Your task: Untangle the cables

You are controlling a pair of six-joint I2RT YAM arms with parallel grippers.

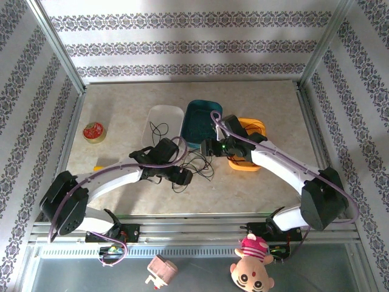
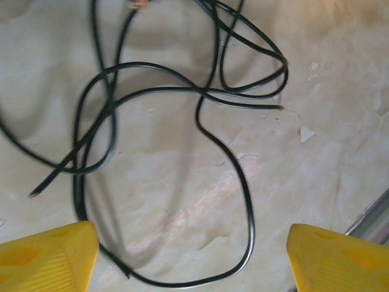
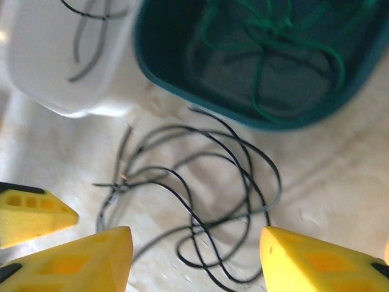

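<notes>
I need to grab the black cable next by the loop between my left gripper's fingers, clear of the crossings. Then I can untangle that cable alone.
A tangle of thin black cables [image 1: 198,164] lies on the table between my two grippers. In the left wrist view the black cables [image 2: 182,97] loop over the tabletop, and one loop runs between my left gripper's [image 2: 191,261] yellow fingertips [image 2: 48,255], which stand wide open with nothing held. My right gripper [image 3: 197,261] hovers open above the black tangle [image 3: 200,194], touching nothing. Green cables [image 3: 273,36] lie coiled in the teal tray [image 3: 164,61]. A short black cable [image 3: 79,36] rests in the white tray [image 3: 36,79]. Both grippers [image 1: 182,176] [image 1: 205,148] flank the pile. No red cable is visible.
The white tray [image 1: 159,115], the teal tray [image 1: 193,125] and an orange tray [image 1: 252,128] stand in a row behind the tangle. A red tape roll [image 1: 93,132] sits far left. Two plush toys [image 1: 252,264] lie below the table's front rail.
</notes>
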